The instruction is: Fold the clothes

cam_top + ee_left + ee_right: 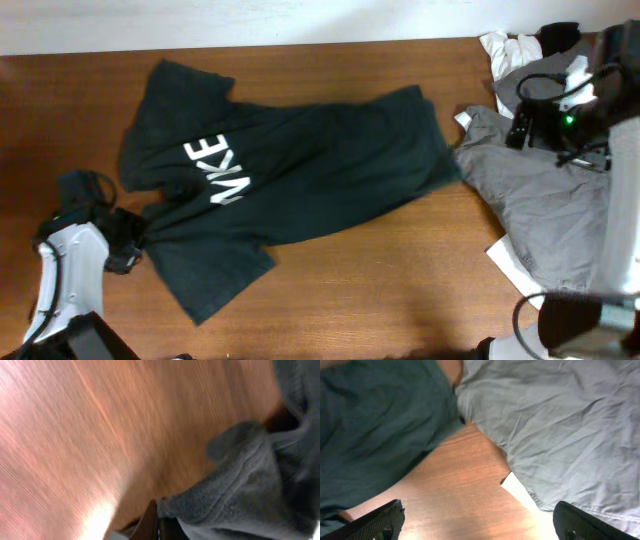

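I need to fold the front side of the green T-shirt over, so next I should grab the T-shirt by its front hem corner [453, 176] beside the grey garment [540, 200] with my right gripper.
A dark green T-shirt [290, 175] with white letters lies spread across the middle of the wooden table [400, 290]. My left gripper [128, 240] is shut on the shirt's shoulder at the lower left; the left wrist view shows the pinched dark fabric [235, 495] at the closed fingers [159, 525]. My right gripper [477, 520] is open and empty, hovering above the table between the green shirt's hem [375, 430] and a grey garment [555, 420]. In the overhead view the right arm [550, 125] is over the grey garment [540, 200].
A pile of clothes, white [510, 50] and black [560, 35], lies at the back right corner. A white piece [517, 487] pokes out from under the grey garment. The table's front edge runs along the bottom.
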`<state>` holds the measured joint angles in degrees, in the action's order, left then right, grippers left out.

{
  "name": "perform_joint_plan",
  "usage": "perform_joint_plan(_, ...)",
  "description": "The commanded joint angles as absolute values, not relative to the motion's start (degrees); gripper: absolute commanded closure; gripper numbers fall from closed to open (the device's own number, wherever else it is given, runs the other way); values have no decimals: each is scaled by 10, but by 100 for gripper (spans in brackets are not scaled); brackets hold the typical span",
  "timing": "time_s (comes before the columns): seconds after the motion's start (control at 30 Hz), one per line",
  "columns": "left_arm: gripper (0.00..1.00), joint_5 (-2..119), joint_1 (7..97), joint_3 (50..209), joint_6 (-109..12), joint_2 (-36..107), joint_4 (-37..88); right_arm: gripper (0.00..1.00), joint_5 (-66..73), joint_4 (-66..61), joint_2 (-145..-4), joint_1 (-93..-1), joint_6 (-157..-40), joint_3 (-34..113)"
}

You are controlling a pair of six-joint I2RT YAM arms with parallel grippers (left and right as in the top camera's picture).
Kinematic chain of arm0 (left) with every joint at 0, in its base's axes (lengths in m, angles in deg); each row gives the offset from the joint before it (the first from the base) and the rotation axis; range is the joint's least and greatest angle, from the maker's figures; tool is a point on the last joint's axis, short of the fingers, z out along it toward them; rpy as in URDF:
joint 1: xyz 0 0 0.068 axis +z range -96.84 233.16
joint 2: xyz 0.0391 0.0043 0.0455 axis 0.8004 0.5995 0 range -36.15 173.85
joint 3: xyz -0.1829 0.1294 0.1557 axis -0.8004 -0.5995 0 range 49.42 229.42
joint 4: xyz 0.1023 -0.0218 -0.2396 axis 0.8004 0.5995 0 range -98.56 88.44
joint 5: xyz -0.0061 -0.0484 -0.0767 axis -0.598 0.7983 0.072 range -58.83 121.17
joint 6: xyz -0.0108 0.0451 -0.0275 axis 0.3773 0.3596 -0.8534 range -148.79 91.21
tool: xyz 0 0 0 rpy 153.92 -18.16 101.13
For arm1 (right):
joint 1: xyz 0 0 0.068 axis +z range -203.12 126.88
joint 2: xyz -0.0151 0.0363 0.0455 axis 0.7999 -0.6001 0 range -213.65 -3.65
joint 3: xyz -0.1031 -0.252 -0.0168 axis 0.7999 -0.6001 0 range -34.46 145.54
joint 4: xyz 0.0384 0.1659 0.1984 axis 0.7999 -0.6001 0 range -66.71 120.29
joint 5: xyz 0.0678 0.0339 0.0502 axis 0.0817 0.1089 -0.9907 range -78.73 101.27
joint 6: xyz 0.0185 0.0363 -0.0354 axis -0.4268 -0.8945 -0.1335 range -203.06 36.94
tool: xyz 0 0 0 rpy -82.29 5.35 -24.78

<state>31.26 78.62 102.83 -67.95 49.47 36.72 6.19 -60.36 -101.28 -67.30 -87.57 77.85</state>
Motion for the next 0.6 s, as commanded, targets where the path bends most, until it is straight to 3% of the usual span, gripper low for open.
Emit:
perform_joint_plan(0.0, 100, 298, 815, 1028, -646, 491, 346, 1, 24, -607, -1044, -673, -847, 747)
perform_joint_plan(0.3, 100, 299, 820, 1028, -640, 491, 339, 1, -47, -509, -1062, -632, -789, 542)
perform_joint_plan(0.5, 100, 299, 820, 1028, -636, 491, 349, 0, -46, -317, -1062, -582, -790, 358)
perform_joint_plan(0.57, 100, 299, 820, 1028, -636, 491, 352, 5, -46, -265, -1062, -580, -790, 320)
